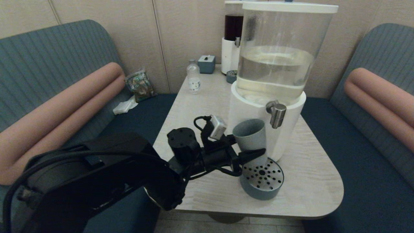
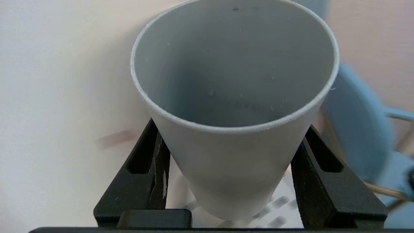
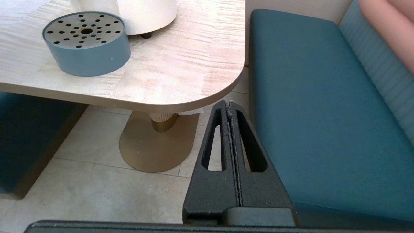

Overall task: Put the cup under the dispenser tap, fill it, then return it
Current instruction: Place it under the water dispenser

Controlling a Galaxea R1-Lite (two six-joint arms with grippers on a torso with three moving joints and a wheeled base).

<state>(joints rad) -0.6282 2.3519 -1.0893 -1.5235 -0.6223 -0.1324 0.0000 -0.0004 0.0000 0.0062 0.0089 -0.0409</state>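
My left gripper should keep holding the cup and lower it about 6 cm first, until the cup's bottom is on the perforated drip tray. If it opened now, above the tray, the cup would fall.
My left gripper is shut on the grey-green cup, holding it tilted in the air, its mouth leaning left, over the back-left part of the drip tray. The cup's mouth stands to the left of the steel dispenser tap and a little below its outlet. In the left wrist view the cup fills the frame between the two black fingers, and its inside looks empty apart from a few droplets. My right gripper hangs parked just off the table's near right corner, fingers pressed together, holding nothing.
The big white-based dispenser with clear liquid stands on the light wooden table. Behind it are a narrower dispenser with dark liquid, a small bottle and a tissue box. Blue benches flank the table.
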